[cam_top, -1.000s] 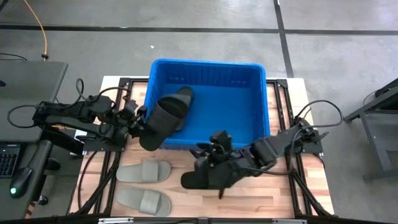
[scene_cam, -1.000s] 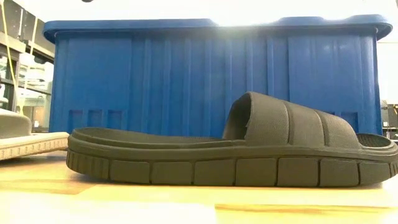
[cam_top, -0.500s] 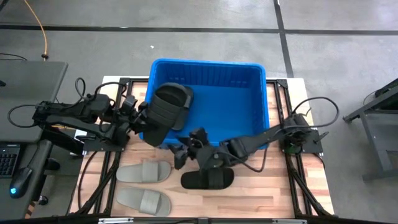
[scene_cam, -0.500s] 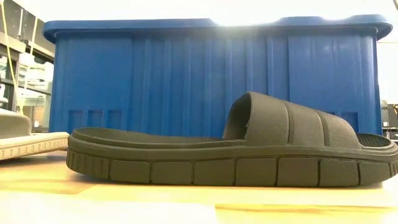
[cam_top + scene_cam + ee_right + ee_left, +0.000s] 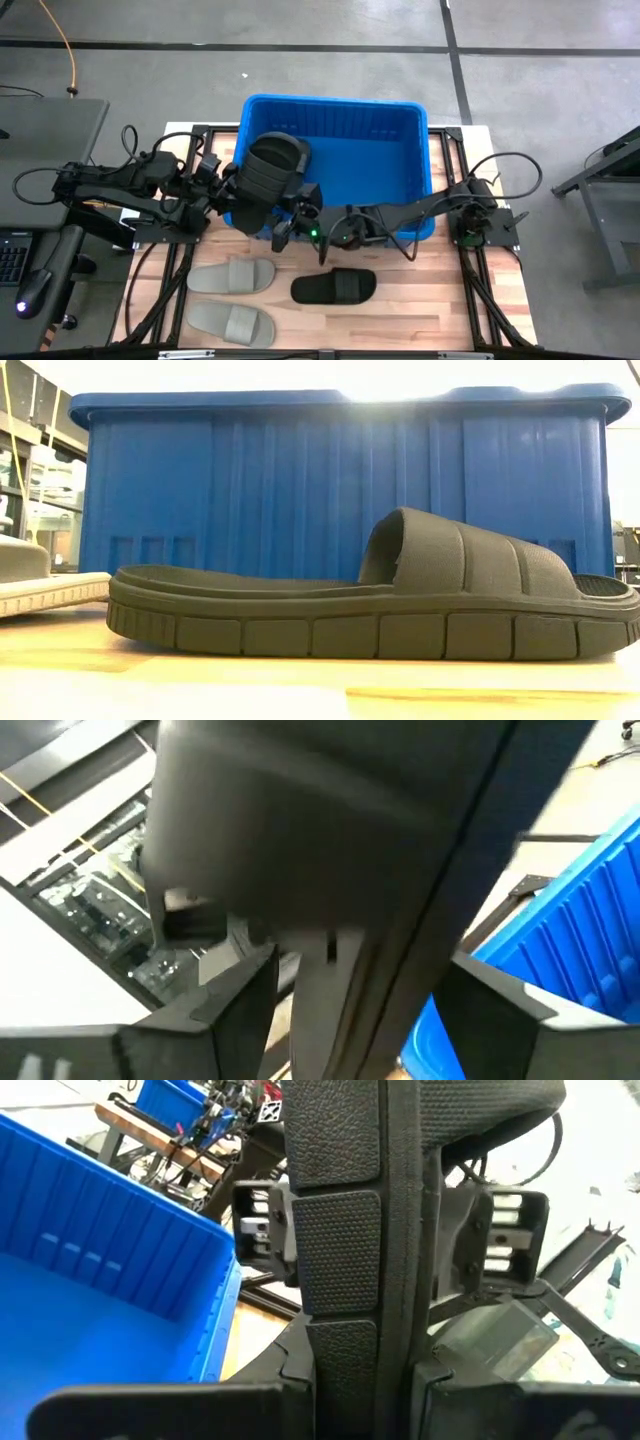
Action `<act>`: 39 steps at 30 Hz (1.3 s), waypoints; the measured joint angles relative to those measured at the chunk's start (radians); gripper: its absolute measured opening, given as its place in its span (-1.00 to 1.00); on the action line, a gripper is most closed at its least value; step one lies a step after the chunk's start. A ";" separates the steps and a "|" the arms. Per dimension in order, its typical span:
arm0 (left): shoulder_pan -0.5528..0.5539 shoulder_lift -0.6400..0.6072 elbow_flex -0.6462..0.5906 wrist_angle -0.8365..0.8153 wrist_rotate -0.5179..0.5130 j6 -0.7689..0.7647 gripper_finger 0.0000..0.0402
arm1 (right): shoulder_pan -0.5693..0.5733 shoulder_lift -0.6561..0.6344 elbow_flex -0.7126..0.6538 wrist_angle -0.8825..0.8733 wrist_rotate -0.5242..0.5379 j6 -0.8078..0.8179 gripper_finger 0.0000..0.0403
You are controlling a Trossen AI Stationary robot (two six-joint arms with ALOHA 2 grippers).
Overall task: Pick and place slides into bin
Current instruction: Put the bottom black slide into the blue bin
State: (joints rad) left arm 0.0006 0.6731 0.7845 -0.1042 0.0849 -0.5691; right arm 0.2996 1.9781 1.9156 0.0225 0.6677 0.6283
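Note:
I need to grab the black slide next with my right gripper by its sole (image 5: 335,1010) beside the strap, to place the slide in the blue bin.
My left gripper (image 5: 228,190) is shut on a black slide (image 5: 268,180) and holds it over the near left corner of the blue bin (image 5: 400,170). My right arm reaches across to it. My right gripper (image 5: 292,215) is open, with its fingers on either side of the same slide (image 5: 350,870); I cannot tell whether they touch it. A second black slide (image 5: 335,287) lies sole down on the table, and it fills the low view (image 5: 380,610). Two light grey slides (image 5: 232,275) (image 5: 232,322) lie flat at the near left. My left gripper pinches the slide near its heel end, one finger on the treaded sole (image 5: 340,1330) and the other on the opposite face. The fingers come about level from the table's left. The slide is lifted clear and stands on edge, its strap end (image 5: 282,158) over the bin.
The bin stands at the table's far middle, and its ribbed wall (image 5: 300,480) rises right behind the lying black slide. One grey slide's sole (image 5: 40,588) shows at the left of the low view. Bare wood (image 5: 430,300) lies at the near right.
My right gripper has left the place over the black slide on the table and gone up toward the table's far left, to the slide that my left gripper holds. That held slide has tipped more on edge and shifted slightly toward the far edge. The slide on the table has not moved.

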 joint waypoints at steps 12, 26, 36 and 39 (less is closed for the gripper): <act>-0.001 -0.001 0.000 0.004 0.004 0.008 -0.75 | -0.016 0.000 0.000 -0.001 -0.039 -0.017 -0.39; 0.000 -0.011 -0.001 -0.009 -0.009 0.019 -0.19 | -0.001 -0.006 0.000 -0.089 -0.006 0.108 -0.82; 0.000 -0.030 0.000 -0.115 -0.019 0.018 0.24 | 0.049 -0.050 0.001 -0.260 0.088 0.219 -0.82; 0.000 -0.040 0.000 -0.156 -0.020 0.012 0.37 | 0.056 -0.072 0.001 -0.363 0.110 0.277 -0.82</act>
State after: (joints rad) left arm 0.0006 0.6333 0.7849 -0.2606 0.0652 -0.5569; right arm 0.3557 1.9058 1.9165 -0.3409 0.7773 0.9051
